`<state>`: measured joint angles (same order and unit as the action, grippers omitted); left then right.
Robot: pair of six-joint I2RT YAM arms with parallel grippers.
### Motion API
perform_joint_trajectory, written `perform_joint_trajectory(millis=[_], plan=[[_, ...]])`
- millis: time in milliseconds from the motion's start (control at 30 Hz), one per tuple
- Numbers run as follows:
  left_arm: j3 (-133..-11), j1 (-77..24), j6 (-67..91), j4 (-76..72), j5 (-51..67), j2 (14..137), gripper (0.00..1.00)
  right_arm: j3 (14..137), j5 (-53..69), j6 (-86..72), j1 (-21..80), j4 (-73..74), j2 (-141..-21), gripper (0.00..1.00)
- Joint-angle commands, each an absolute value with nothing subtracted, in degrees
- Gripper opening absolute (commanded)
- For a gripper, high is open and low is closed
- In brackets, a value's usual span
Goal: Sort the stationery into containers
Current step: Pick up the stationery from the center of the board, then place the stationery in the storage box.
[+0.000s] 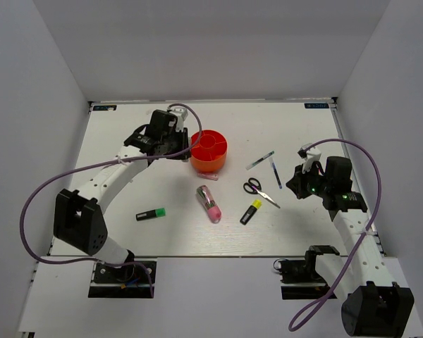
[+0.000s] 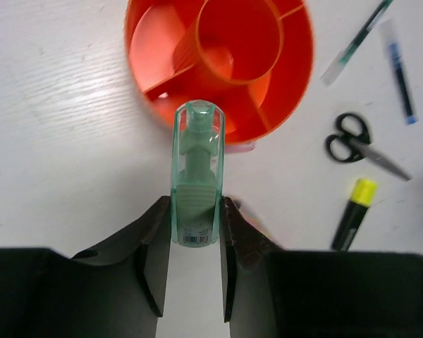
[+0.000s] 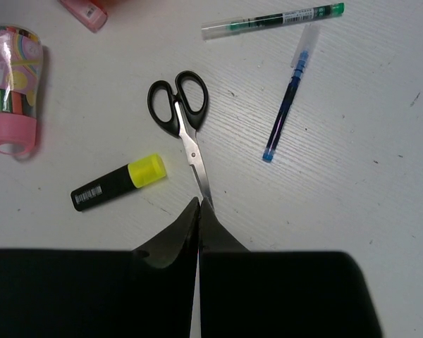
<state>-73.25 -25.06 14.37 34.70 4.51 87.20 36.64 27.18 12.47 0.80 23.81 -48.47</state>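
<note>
The green item would end up on the tabletop if the left gripper opened now, because only the item's tip overlaps the organiser's near rim. The gripper should move about 6 cm outward and about 4 cm to the right first, then let go of the item over the organiser.
The round orange-red organiser [image 1: 209, 150] stands at the table's middle back; it also shows in the left wrist view [image 2: 144, 42]. My left gripper [image 1: 178, 144] [image 2: 194, 211] is shut on a translucent green item with a barcode label [image 2: 196, 176], held just above the organiser's near rim. My right gripper [image 1: 296, 189] [image 3: 199, 204] is shut and empty, over the blade tip of the black-handled scissors [image 1: 259, 190] [image 3: 180, 113]. On the table lie the yellow highlighter [image 1: 251, 211] [image 3: 116, 184], the green marker [image 1: 151, 214], the chunky pink-capped clear tube [image 1: 209, 203] [image 3: 14, 88] and the thin clear pen [image 1: 260, 160] [image 3: 271, 20].
A blue-tipped clear pen [image 1: 276, 174] [image 3: 285, 105] lies right of the scissors. A small pink item [image 1: 208, 177] [image 3: 84, 13] lies just in front of the organiser. White walls enclose the table on three sides.
</note>
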Motion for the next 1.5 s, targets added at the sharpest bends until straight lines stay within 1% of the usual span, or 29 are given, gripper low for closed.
perform_joint_trajectory(millis=[0, 133, 200, 533, 633, 667, 767, 867, 1067, 1300, 1367, 1467], plan=[[-71.82, -25.22, 24.32, 26.65, 6.24, 87.1, 0.01, 38.06, 27.07, 12.74, 0.62, 22.41, -48.25, 0.0], [-69.44, -26.28, 29.87, 17.34, 4.83, 87.27, 0.01, 37.97, 27.25, 12.57, 0.62, 22.41, -47.99, 0.0], [-68.65, -26.45, 29.97, 12.95, 4.75, 87.97, 0.01, 38.06, 27.25, 12.48, 0.7, 22.59, -47.99, 0.0], [-66.89, -28.21, 27.86, 5.89, 2.03, 91.32, 0.01, 38.14, 27.42, 12.48, 0.62, 22.5, -47.64, 0.0], [-64.08, -28.39, 28.56, 1.52, 0.27, 91.14, 0.01, 38.06, 27.42, 12.48, 0.53, 22.5, -47.64, 0.0], [-62.33, -28.3, 29.7, 0.45, -2.09, 91.06, 0.01, 38.06, 27.42, 12.48, 0.61, 22.5, -47.64, 0.0], [-55.84, -28.39, 32.16, -8.68, -3.77, 90.61, 0.01, 38.06, 27.69, 12.48, 0.7, 22.67, -47.9, 0.0], [-53.88, -28.3, 35.15, -13.7, -3.95, 90.96, 0.01, 38.14, 27.69, 12.48, 0.62, 22.68, -48.07, 0.0], [-53.44, -28.3, 36.47, -15.99, -4.22, 92.19, 0.01, 37.97, 27.69, 12.57, 0.79, 22.76, -48.08, 0.0], [-53.7, -28.3, 36.56, -14.95, -4.66, 92.29, 0.01, 38.06, 28.21, 12.66, 0.53, 22.76, -48.08, 0.0], [-54.14, -28.39, 36.39, -13.8, -4.75, 92.55, 0.03, 37.97, 28.21, 12.74, 0.7, 22.68, -48.08, 0.0], [-54.14, -28.3, 36.12, -12.66, -4.75, 92.37, 0.18, 37.97, 28.04, 12.66, 0.61, 22.85, -48.25, 0.0]])
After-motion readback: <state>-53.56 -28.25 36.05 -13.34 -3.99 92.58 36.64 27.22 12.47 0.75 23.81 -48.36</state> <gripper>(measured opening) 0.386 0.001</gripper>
